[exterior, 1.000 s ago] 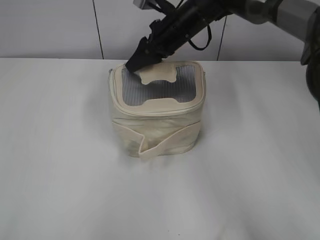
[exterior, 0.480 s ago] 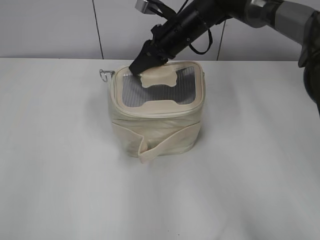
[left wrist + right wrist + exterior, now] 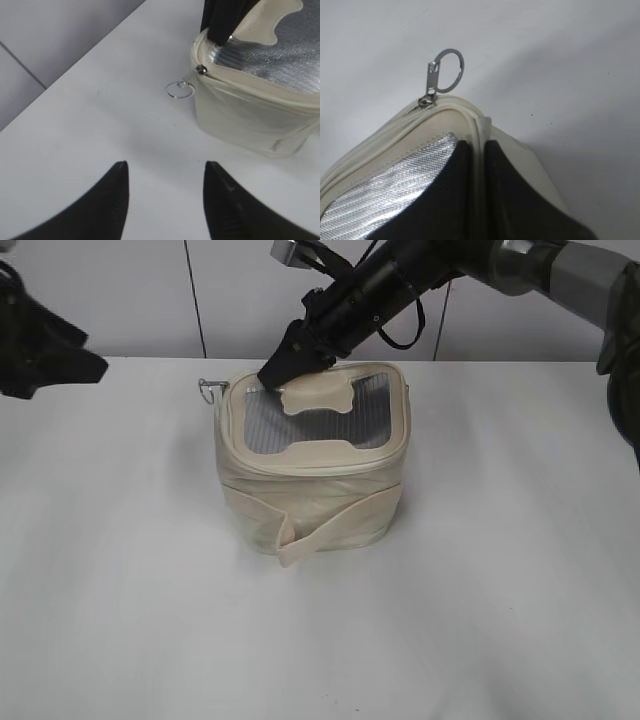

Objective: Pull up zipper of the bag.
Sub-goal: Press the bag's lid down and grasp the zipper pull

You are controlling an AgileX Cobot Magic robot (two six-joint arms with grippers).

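Note:
The bag's zipper (image 3: 202,70) needs to be pulled along, so I will next grab the silver zipper pull by its ring (image 3: 180,91) with my left gripper.
The cream bag (image 3: 310,490) stands mid-table, its grey ribbed window and tab handle facing up. The zipper (image 3: 300,468) runs round the top panel; its silver ring pull (image 3: 208,388) sticks out at the back left corner. My right gripper (image 3: 275,372) is shut on the bag's top rim just right of that pull. The right wrist view shows cream rim pinched between the fingers (image 3: 479,145), with the ring pull (image 3: 449,70) just beyond. My left gripper (image 3: 92,365) hovers at the far left, open and empty (image 3: 165,167), facing the ring pull (image 3: 180,90) and the bag (image 3: 250,107).
The white table (image 3: 120,590) stretches round the bag. A pale panelled wall (image 3: 110,290) stands behind the table's back edge. The right arm (image 3: 480,260) reaches in from the top right, over the bag's back.
My left gripper has come into the exterior view at the far left. The ring pull, close against the bag a second ago, now sticks out at the back left corner. The right gripper has closed.

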